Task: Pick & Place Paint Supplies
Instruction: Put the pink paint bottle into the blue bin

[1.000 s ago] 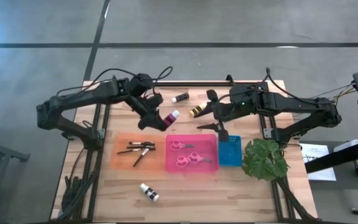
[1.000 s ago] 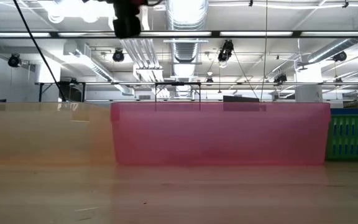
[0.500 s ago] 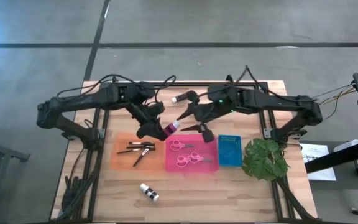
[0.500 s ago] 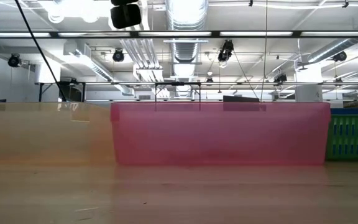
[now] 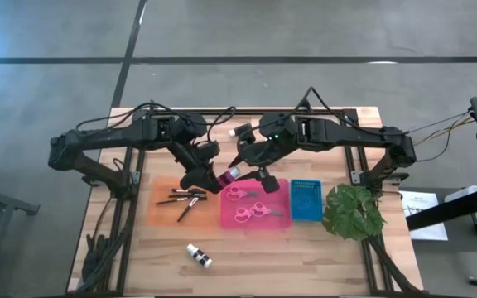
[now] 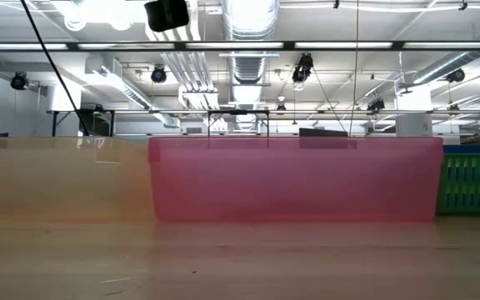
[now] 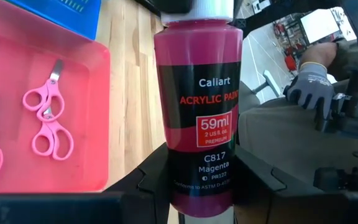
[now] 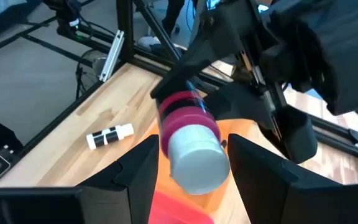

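The white cap (image 5: 235, 172) (image 8: 194, 163) is deep between the right gripper's fingers, so the right gripper should close. Closing now would hold the magenta paint bottle.
My left gripper (image 5: 208, 176) is shut on a magenta paint bottle (image 5: 226, 174) above the seam between the orange tray (image 5: 160, 211) and the pink tray (image 5: 276, 217). My right gripper (image 5: 249, 165) is open, its fingers on either side of the bottle's white cap (image 8: 194, 163). Thin brushes (image 5: 182, 199) lie in the orange tray and three pink scissors (image 5: 247, 204) in the pink tray. A white-and-black bottle (image 5: 199, 257) lies near the near edge. A dark bottle (image 5: 240, 130) lies by the far edge. My left gripper pinches the magenta bottle between its two fingers (image 7: 146, 186) at its base end (image 7: 201, 186). The bottle sticks out forward along the fingers, lifted clear of the trays, with its cap end toward my right gripper. My right gripper: I cannot tell whether its fingers (image 8: 138, 168) touch the cap.
A blue tray (image 5: 306, 200) sits right of the pink tray, with a green plant (image 5: 353, 212) beyond it. In the low view the pink tray wall (image 6: 294, 179) fills the middle. A person's gloved hand (image 7: 309, 90) shows beyond the table.
My left gripper has carried the magenta bottle toward the table's near edge, from behind the trays to over their seam. My right gripper has moved toward the table's left, up to the bottle's cap.
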Controlling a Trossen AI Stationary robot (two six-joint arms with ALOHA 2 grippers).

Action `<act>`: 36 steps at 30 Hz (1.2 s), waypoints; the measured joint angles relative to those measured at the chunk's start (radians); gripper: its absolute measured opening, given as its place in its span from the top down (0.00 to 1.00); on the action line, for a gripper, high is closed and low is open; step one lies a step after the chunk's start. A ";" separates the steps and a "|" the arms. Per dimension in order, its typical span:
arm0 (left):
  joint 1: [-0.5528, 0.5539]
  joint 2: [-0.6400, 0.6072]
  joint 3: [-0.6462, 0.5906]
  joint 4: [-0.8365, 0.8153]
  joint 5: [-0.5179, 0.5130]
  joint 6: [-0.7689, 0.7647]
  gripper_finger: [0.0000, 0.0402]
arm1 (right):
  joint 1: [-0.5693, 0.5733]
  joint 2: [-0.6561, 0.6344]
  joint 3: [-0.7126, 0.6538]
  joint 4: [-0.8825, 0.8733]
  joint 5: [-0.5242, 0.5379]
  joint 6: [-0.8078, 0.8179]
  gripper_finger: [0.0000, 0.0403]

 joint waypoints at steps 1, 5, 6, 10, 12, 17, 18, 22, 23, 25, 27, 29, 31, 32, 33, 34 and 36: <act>0.000 0.000 0.000 0.000 0.000 0.000 0.68 | 0.003 0.001 -0.001 -0.001 0.000 0.000 0.54; 0.001 0.000 0.000 0.007 0.000 0.002 0.68 | 0.006 0.001 -0.003 -0.008 0.002 0.012 0.54; 0.001 0.000 0.000 0.007 0.000 0.003 0.68 | 0.006 0.000 -0.004 -0.011 0.001 0.016 0.55; 0.001 0.000 0.000 0.008 0.002 0.011 0.68 | 0.006 0.000 -0.005 -0.015 0.000 0.019 0.65; 0.000 0.000 0.000 0.010 0.004 0.014 0.68 | 0.006 0.000 -0.005 -0.016 -0.002 0.019 0.71; 0.000 0.000 0.000 0.010 0.004 0.014 0.68 | 0.006 0.000 -0.005 -0.015 -0.005 0.020 0.73; 0.000 0.000 0.000 0.010 0.004 0.014 0.68 | 0.006 0.000 -0.005 -0.015 -0.005 0.021 0.73; -0.001 0.000 0.000 0.011 0.003 0.011 0.68 | 0.007 0.000 -0.005 -0.015 -0.005 0.023 0.73; -0.001 0.000 0.000 0.011 0.003 0.011 0.68 | 0.007 0.000 -0.005 -0.015 -0.005 0.023 0.73; -0.001 0.000 0.000 0.012 0.003 -0.003 0.67 | 0.006 0.000 -0.006 -0.015 -0.004 0.025 0.73; -0.002 0.000 0.000 0.012 0.004 -0.012 0.65 | 0.006 -0.001 -0.006 -0.015 -0.004 0.027 0.73; -0.002 -0.001 0.000 0.011 0.013 -0.012 0.61 | 0.006 -0.004 -0.006 -0.016 -0.002 0.038 0.73; -0.002 -0.006 0.001 -0.004 0.012 -0.004 0.55 | 0.006 -0.008 -0.006 -0.016 0.004 0.047 0.73; -0.002 -0.009 0.000 -0.019 0.014 0.001 0.53 | 0.006 -0.012 -0.006 -0.025 0.004 0.050 0.73; -0.002 -0.015 -0.001 -0.026 0.014 0.002 0.50 | 0.006 -0.016 -0.006 -0.034 0.005 0.052 0.73; -0.002 -0.017 -0.002 -0.029 0.015 0.004 0.47 | 0.006 -0.021 -0.006 -0.040 0.005 0.053 0.73; -0.002 -0.023 -0.002 -0.034 0.015 0.004 0.42 | 0.006 -0.029 -0.006 -0.059 0.014 0.054 0.73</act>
